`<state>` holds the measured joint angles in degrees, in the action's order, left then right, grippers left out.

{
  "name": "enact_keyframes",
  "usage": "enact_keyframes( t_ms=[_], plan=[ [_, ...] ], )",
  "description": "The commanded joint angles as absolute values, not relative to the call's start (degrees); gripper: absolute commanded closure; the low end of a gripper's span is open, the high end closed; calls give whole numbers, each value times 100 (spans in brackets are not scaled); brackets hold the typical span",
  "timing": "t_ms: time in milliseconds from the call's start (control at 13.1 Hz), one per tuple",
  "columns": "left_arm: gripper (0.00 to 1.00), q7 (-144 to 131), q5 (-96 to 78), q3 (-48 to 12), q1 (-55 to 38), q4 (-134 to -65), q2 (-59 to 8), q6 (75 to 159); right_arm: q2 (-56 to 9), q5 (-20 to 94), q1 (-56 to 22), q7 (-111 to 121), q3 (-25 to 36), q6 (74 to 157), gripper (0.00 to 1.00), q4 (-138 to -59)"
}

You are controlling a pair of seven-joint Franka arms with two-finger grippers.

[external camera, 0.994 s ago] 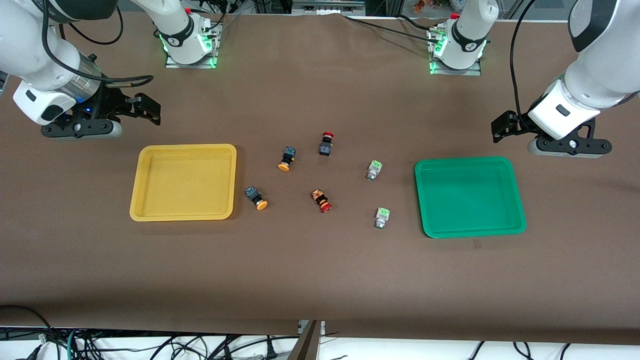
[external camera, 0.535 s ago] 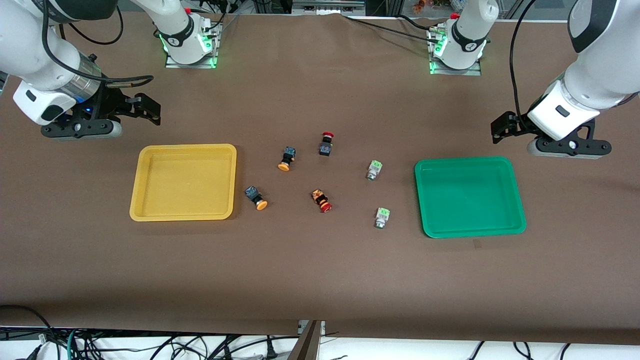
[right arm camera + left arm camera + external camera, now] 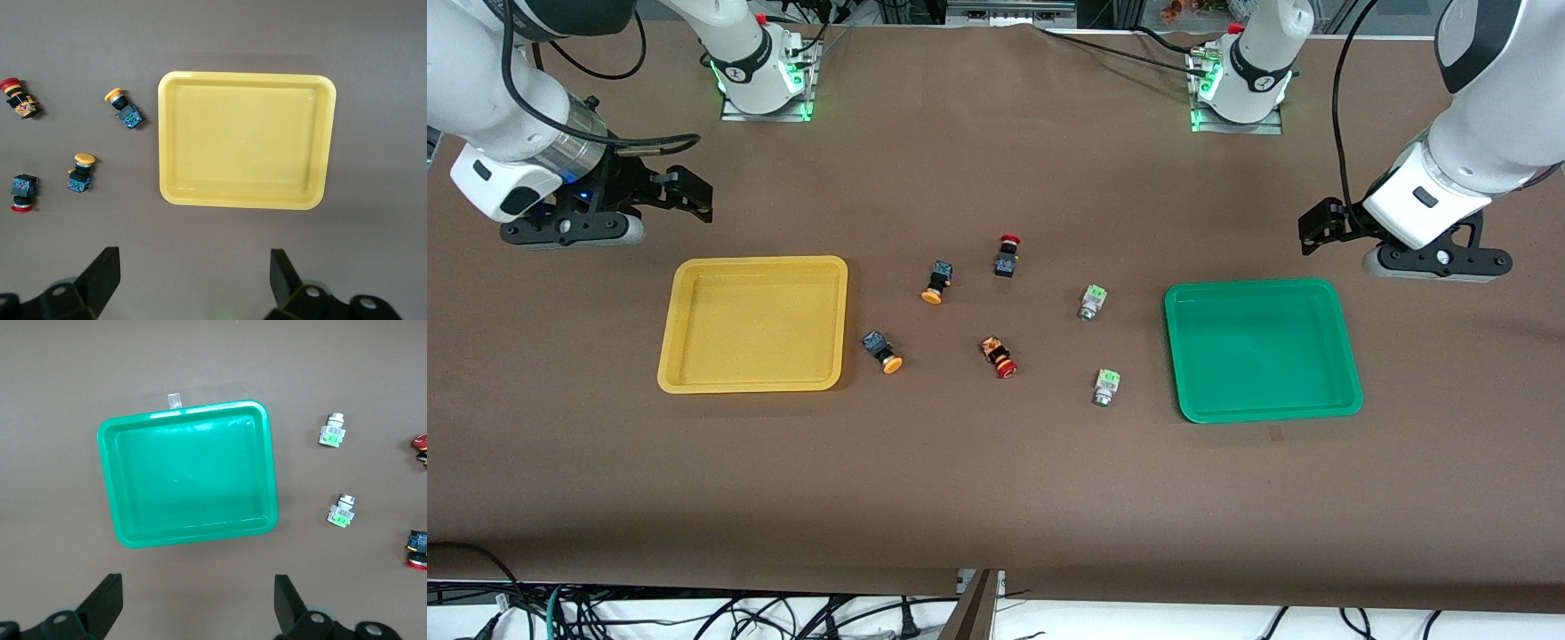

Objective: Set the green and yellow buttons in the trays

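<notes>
The green button needs to go in the green tray, so my left gripper should next grab it by its white labelled body (image 3: 1106, 384) (image 3: 332, 435).
Two yellow-capped buttons (image 3: 935, 283) (image 3: 881, 350) lie on the table beside the yellow tray (image 3: 756, 260). Two pale green buttons (image 3: 1091, 301) (image 3: 1106, 387) lie beside the green tray (image 3: 1254, 284). Both trays hold nothing. My left gripper (image 3: 1320, 227) hangs open and empty over bare table by the green tray's rim. Its wrist view shows the gripper (image 3: 198, 600), the green tray (image 3: 187, 410) and both green buttons (image 3: 332, 433) (image 3: 341, 511). My right gripper (image 3: 685, 196) hangs open and empty over bare table by the yellow tray. Its wrist view shows the gripper (image 3: 193, 273), the yellow tray (image 3: 247, 77) and both yellow buttons (image 3: 123, 107) (image 3: 81, 172).
Two red-capped switches (image 3: 1007, 255) (image 3: 999, 356) lie between the yellow and green buttons in the middle of the table. The brown cloth ends at the table's edge (image 3: 996, 587) nearest the front camera, with cables below. The arm bases (image 3: 765, 80) (image 3: 1240, 84) stand along the robots' side.
The left arm has shifted very slightly. The buttons, the trays and the right arm have not moved.
</notes>
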<state>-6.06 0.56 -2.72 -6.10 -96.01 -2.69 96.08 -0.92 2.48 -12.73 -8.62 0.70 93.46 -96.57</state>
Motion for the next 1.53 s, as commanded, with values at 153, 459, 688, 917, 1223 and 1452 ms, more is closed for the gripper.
enact_keyframes(
  t_ms=[153, 459, 688, 917, 1223, 1452],
  plan=[
    [0, -519, -53, -246, -633, -9422, -343, 9475, -88, 246, -1143, -782, -53, 9325, 1, -9650],
    [0, -457, -88, -272, -852, -9431, -631, 9466, -359, 281, -1335, -782, -62, 9342, 1, -9659],
    [0, -448, -97, -281, -1247, -8733, -1796, 9554, -1060, 334, -1887, -625, -62, 9771, 1, -9650],
    [0, -536, -88, -272, -1818, -7413, -3397, 9859, -2228, 334, -2328, -616, -62, 11113, 1, -9659],
    [0, -448, -88, -281, -1872, -7557, -4278, 11660, -3364, 237, -2680, -118, -53, 12829, 1, -9650],
    [0, -448, -114, -290, -2091, -7857, -4701, 12706, -3690, 237, -2715, 97, -53, 13253, 1, -9677]
  ],
)
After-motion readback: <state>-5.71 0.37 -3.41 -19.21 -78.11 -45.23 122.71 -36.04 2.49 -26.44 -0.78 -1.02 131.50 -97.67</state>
